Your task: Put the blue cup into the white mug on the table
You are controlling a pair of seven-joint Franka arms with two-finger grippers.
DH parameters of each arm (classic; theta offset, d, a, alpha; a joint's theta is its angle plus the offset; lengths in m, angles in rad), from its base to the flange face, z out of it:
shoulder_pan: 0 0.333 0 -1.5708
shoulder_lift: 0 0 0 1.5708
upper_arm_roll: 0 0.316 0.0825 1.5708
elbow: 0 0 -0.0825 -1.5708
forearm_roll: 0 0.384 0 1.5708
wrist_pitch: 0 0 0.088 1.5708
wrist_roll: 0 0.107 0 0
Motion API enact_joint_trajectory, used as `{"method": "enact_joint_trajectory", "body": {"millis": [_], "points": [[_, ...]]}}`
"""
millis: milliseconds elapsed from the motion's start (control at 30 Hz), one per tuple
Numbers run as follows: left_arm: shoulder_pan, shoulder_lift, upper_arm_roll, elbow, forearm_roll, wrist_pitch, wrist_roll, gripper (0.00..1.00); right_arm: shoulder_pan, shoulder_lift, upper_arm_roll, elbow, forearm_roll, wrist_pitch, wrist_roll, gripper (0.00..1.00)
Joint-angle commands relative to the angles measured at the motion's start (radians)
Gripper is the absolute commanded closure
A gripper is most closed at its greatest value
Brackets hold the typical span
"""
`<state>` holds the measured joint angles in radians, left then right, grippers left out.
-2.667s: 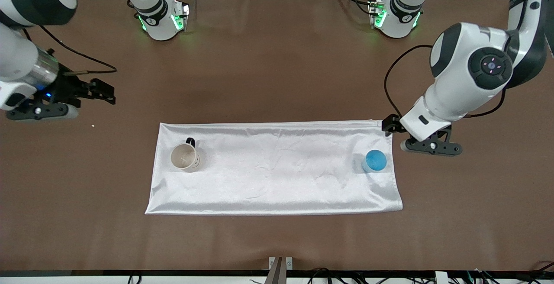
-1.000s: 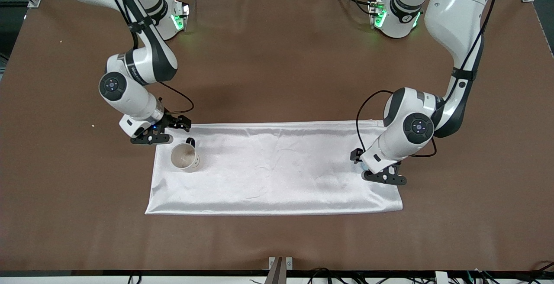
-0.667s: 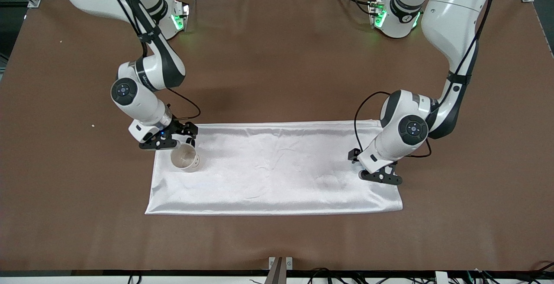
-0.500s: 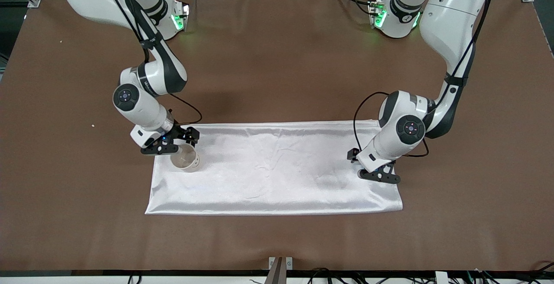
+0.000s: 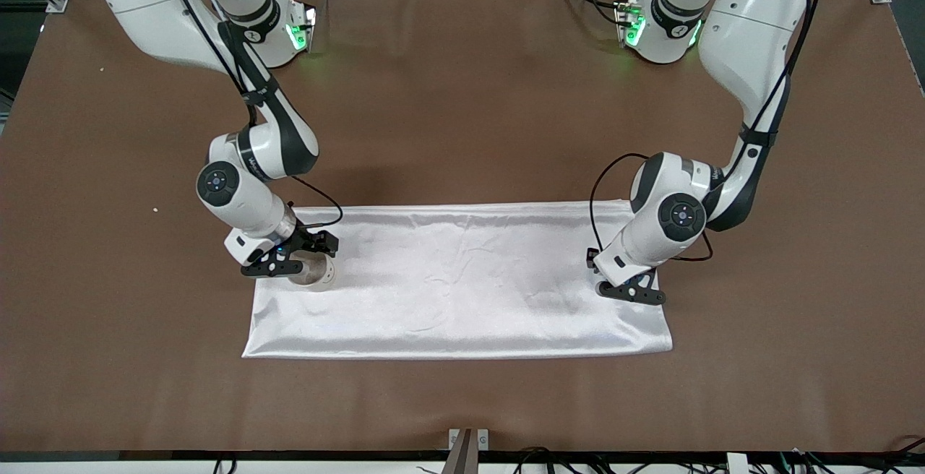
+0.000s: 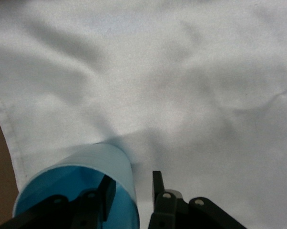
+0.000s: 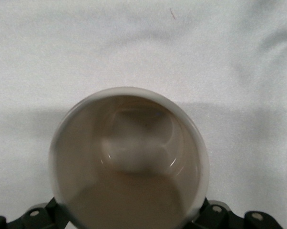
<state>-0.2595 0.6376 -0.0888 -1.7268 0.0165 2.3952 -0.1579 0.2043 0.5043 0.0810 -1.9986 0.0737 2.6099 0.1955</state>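
Observation:
The fingers of my right gripper are low on either side of the white mug in the right wrist view, so it is now time to close.
The blue cup (image 6: 74, 188) stands upright on the white cloth (image 5: 462, 279) near the left arm's end; the left hand hides it in the front view. My left gripper (image 5: 627, 287) (image 6: 131, 188) is partly closed, still closing, and low over it, one finger inside the cup and the other outside, astride its wall. The white mug (image 5: 320, 276) (image 7: 129, 157) stands on the cloth near the right arm's end. My right gripper (image 5: 289, 266) (image 7: 129, 212) is open wide and low around the mug; the mug's rim hides the fingertips.
The cloth lies on the brown table (image 5: 462, 98), with bare cloth between mug and cup. Both arms' bases (image 5: 274, 33) (image 5: 661, 29) stand at the table's edge farthest from the front camera.
Both arms have swung in and come down. The right gripper moved over the mug and lowered around it. The left gripper lowered onto the cup and now hides it in the front view.

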Motion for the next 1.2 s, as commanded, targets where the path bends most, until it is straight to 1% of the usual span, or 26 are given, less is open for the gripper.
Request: {"method": "enact_joint_trajectory", "body": {"millis": [0,33,100,133,200,233,467,733,867,1000,1167], "points": [[0.002,-0.001,-0.005,-0.005,0.026,0.016,-0.018,1.00,0.006,0.025,-0.003,0.023,0.000,0.021,0.010,0.18],[0.002,-0.001,-0.005,-0.005,0.028,0.016,-0.018,1.00,0.006,0.025,-0.003,0.023,0.000,0.022,0.010,0.30],[0.002,-0.001,-0.005,-0.005,0.028,0.016,-0.018,1.00,0.007,0.026,-0.003,0.023,-0.002,0.025,0.002,0.61],[0.002,-0.001,-0.005,-0.005,0.028,0.016,-0.018,1.00,0.007,0.026,-0.003,0.023,-0.002,0.032,0.001,0.73],[0.002,-0.001,-0.005,-0.005,0.028,0.016,-0.018,1.00,0.007,0.028,-0.003,0.018,-0.005,0.051,-0.002,0.93],[0.002,-0.001,-0.005,-0.005,0.028,0.016,-0.018,1.00,0.007,0.028,-0.003,0.018,-0.005,0.058,-0.002,1.00],[0.002,-0.001,-0.005,-0.005,0.028,0.016,-0.018,1.00,0.007,0.033,-0.003,0.017,-0.035,0.059,-0.005,1.00],[0.002,-0.001,-0.005,-0.005,0.028,0.016,-0.018,1.00,0.017,0.026,-0.003,0.014,-0.035,0.056,0.002,1.00],[0.002,-0.006,-0.003,-0.004,0.028,0.012,-0.018,1.00,0.047,0.011,-0.003,0.011,-0.034,0.045,0.021,1.00],[0.003,-0.015,-0.002,-0.001,0.028,0.009,-0.017,1.00,0.072,-0.018,-0.001,0.003,-0.032,0.035,0.080,1.00],[0.002,-0.047,-0.003,-0.002,0.028,0.006,-0.020,1.00,0.135,-0.065,-0.001,-0.003,-0.032,-0.028,0.186,1.00]]}}
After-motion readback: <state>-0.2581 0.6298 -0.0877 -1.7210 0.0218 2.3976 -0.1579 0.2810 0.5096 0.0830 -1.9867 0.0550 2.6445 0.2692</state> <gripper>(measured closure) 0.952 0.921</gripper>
